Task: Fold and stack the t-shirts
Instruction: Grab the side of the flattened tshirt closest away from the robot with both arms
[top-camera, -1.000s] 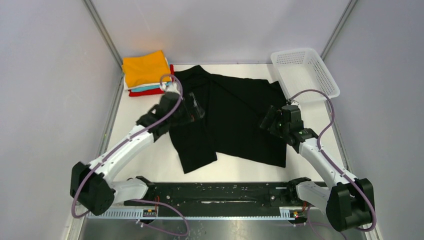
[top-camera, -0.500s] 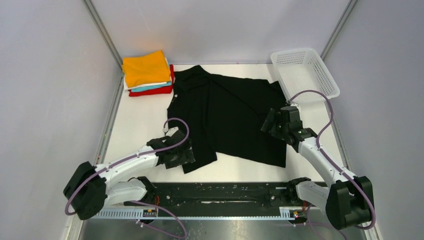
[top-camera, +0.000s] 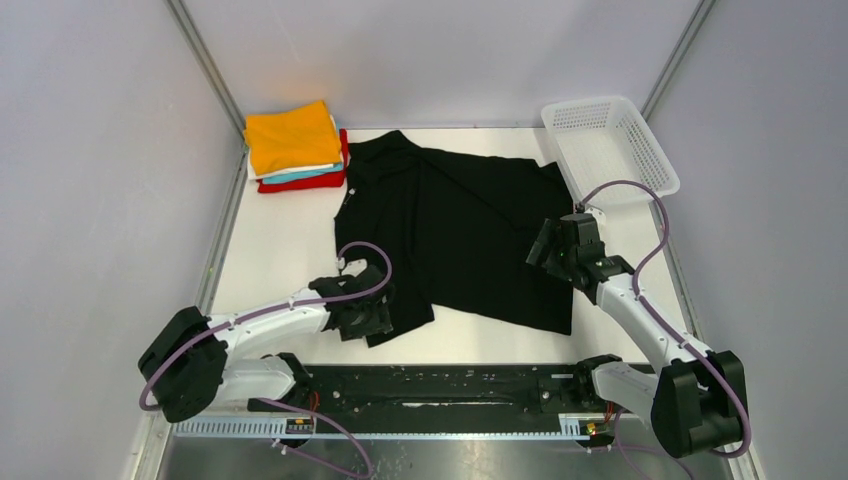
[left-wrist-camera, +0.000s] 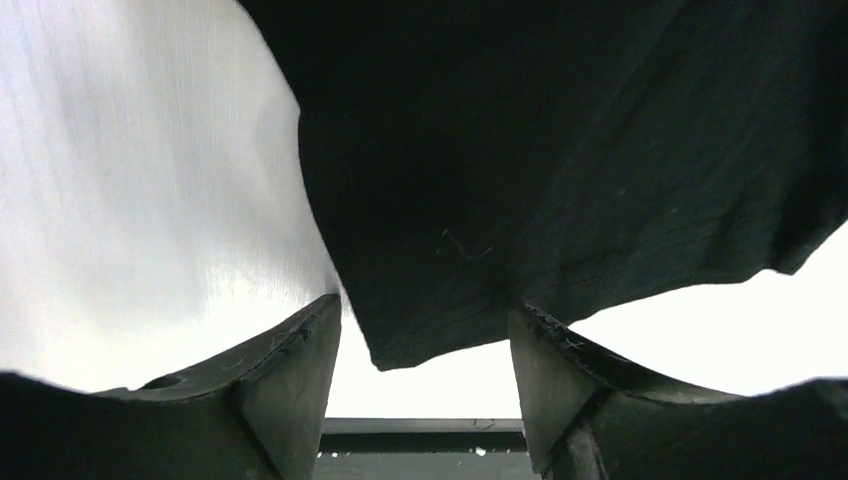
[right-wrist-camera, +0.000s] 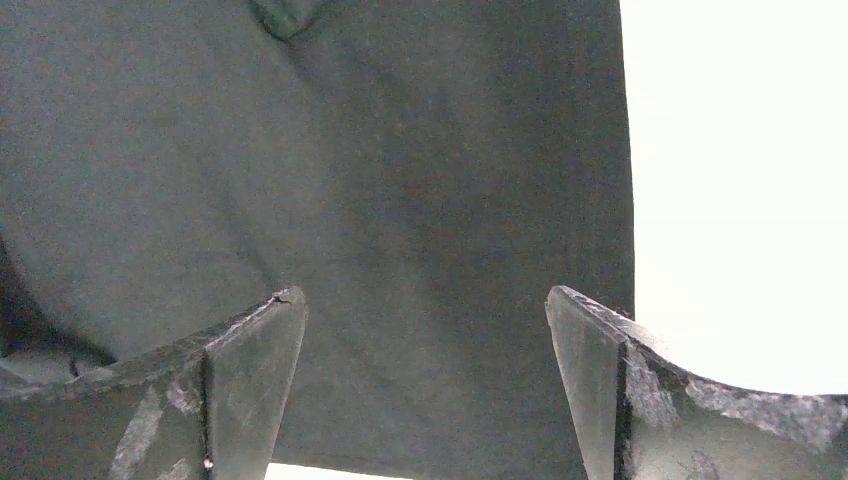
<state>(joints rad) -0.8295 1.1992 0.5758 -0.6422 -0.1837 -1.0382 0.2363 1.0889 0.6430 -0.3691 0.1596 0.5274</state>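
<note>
My right gripper grabs the black t-shirt's near corner (top-camera: 567, 329) on the basket side next, to fold the t-shirt's near edge over.
The black t-shirt (top-camera: 470, 235) lies spread on the white table, its left side creased. A stack of folded shirts, orange (top-camera: 290, 135) on top with white, teal and red under it, sits at the back left. My left gripper (top-camera: 372, 322) is open and low at the shirt's near left corner (left-wrist-camera: 400, 345); that corner lies between the open fingers (left-wrist-camera: 290, 370). My right gripper (top-camera: 545, 245) is open above the shirt's right part (right-wrist-camera: 400, 200), near its right edge.
A white mesh basket (top-camera: 610, 145) stands at the back right, just beyond the shirt. Grey walls enclose the table on three sides. The black base rail (top-camera: 440, 385) runs along the near edge.
My left arm swung from the shirt's upper left down to its near left corner and edged right. My right gripper shifted slightly.
</note>
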